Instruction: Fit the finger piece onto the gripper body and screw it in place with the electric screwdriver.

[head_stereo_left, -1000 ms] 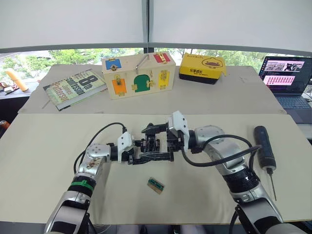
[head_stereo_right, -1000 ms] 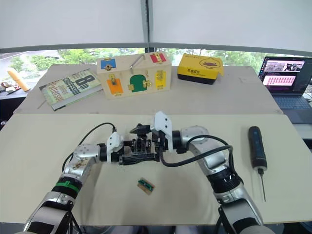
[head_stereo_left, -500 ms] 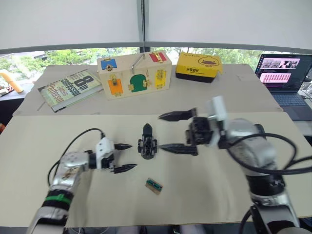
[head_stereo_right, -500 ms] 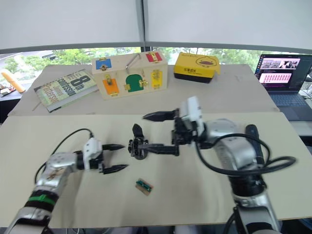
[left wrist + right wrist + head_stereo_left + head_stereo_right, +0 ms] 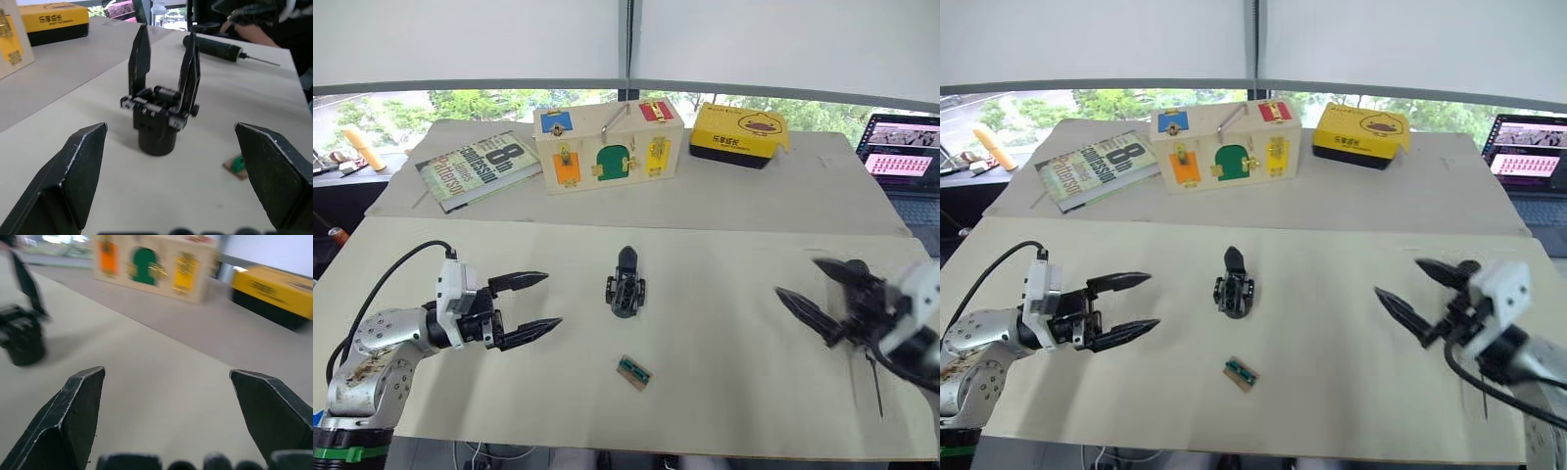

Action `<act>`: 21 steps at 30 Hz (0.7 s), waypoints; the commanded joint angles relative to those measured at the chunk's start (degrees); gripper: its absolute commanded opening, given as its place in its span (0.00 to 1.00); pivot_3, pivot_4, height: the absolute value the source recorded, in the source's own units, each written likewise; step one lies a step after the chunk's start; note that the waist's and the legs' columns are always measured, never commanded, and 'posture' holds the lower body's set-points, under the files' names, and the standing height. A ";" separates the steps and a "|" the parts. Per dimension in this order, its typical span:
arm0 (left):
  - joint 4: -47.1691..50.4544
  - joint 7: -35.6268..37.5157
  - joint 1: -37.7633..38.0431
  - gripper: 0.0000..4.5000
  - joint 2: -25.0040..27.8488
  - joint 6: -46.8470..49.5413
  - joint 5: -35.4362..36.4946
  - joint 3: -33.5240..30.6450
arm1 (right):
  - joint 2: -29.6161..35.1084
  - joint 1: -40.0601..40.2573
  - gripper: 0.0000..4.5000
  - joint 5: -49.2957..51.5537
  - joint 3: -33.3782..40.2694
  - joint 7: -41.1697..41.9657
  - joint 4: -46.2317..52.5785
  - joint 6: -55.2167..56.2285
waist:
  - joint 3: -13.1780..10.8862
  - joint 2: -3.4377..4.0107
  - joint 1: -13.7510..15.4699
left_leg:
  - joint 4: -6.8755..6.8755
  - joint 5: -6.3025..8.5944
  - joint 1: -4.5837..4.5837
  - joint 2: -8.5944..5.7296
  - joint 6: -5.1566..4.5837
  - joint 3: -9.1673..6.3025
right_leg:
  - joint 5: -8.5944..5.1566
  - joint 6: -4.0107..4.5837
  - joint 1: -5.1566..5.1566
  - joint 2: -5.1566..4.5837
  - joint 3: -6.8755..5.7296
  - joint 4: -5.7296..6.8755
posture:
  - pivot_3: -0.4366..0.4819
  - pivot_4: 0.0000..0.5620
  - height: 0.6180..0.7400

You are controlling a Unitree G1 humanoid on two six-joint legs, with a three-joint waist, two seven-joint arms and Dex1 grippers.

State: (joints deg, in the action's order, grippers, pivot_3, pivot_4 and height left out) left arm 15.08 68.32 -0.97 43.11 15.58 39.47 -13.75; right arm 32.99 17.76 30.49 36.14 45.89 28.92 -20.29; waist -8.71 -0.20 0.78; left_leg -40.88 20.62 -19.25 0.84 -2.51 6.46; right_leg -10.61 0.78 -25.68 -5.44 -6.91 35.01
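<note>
Next, my right gripper will grab the electric screwdriver by its ribbed collar to screw the finger piece onto the gripper body (image 5: 625,291) (image 5: 23,335).
The gripper body (image 5: 625,291) stands alone on the table's middle, a small black block. In the left wrist view two pointed black fingers (image 5: 139,58) rise from it; I cannot tell which is the finger piece. My left gripper (image 5: 551,300) is open to its left, fingertips pointing at it with a clear gap between. My right gripper (image 5: 798,277) is open far to the right, holding nothing. The electric screwdriver (image 5: 215,48) lies on the table beyond the body, near the right gripper, which largely hides it in the eye views.
A small green-and-tan part (image 5: 633,371) lies in front of the gripper body. On the back table are a book (image 5: 475,168), a wooden latch box (image 5: 607,147) and a yellow box (image 5: 742,132), and to the right of it is a laptop (image 5: 906,166).
Both grippers have let go of the gripper body and drawn apart, the left to the left, the right far to the right. The body now stands on its own. The camera also shifted.
</note>
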 commanded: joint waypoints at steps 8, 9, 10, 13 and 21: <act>3.53 1.00 -1.88 0.98 2.97 2.59 3.29 -2.54 | -6.16 13.44 1.00 2.64 9.08 -4.98 5.17 3.22 | -0.10 0.16 -0.20 | 0.12 0.04 0.40 0.05 0.05 0.07 | -0.37 -0.41 0.44 0.07 0.82 0.08 | 0.48 0.27 1.00; 3.62 1.31 -2.41 0.98 2.72 2.22 2.88 -1.72 | -4.32 11.27 1.00 3.91 9.72 -8.70 4.45 -1.24 | -0.10 0.15 -0.28 | 0.12 0.04 0.50 0.05 0.05 0.08 | -0.36 -0.40 0.44 0.13 0.90 0.08 | 0.48 0.27 1.00; 3.85 1.44 -2.74 0.98 2.45 2.01 2.61 -1.08 | -2.14 9.72 1.00 4.33 9.88 -10.82 3.95 -4.70 | -0.11 0.14 -0.45 | 0.12 0.04 0.73 0.04 0.04 0.13 | -0.35 -0.38 0.45 0.15 0.98 0.09 | 0.48 0.27 1.00; 4.03 1.25 -3.19 0.98 1.81 1.86 2.29 -0.28 | 3.36 6.15 1.00 6.96 9.85 -15.19 3.80 -13.90 | -0.12 0.13 -0.66 | 0.13 0.11 0.77 0.01 -0.09 0.40 | -0.28 -0.32 0.49 0.09 1.39 0.14 | 0.48 0.27 1.00; 4.40 0.88 -6.07 0.98 0.47 1.71 1.09 2.85 | 24.78 -12.63 1.00 2.82 -3.91 -18.45 -13.36 -35.89 | -0.16 0.05 -0.09 | 0.15 0.12 0.77 0.01 -0.15 0.38 | -0.01 0.19 0.38 0.31 1.25 -0.04 | 0.48 0.27 1.00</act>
State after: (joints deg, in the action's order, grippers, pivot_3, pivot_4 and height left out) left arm 18.11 69.11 -6.48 43.45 17.50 40.33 -10.69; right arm 56.09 6.03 34.86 34.28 26.30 18.72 -54.45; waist -8.87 -0.15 0.69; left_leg -40.73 20.73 -18.47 0.85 -2.65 6.82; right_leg -10.66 0.96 -25.30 -5.11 -5.68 34.98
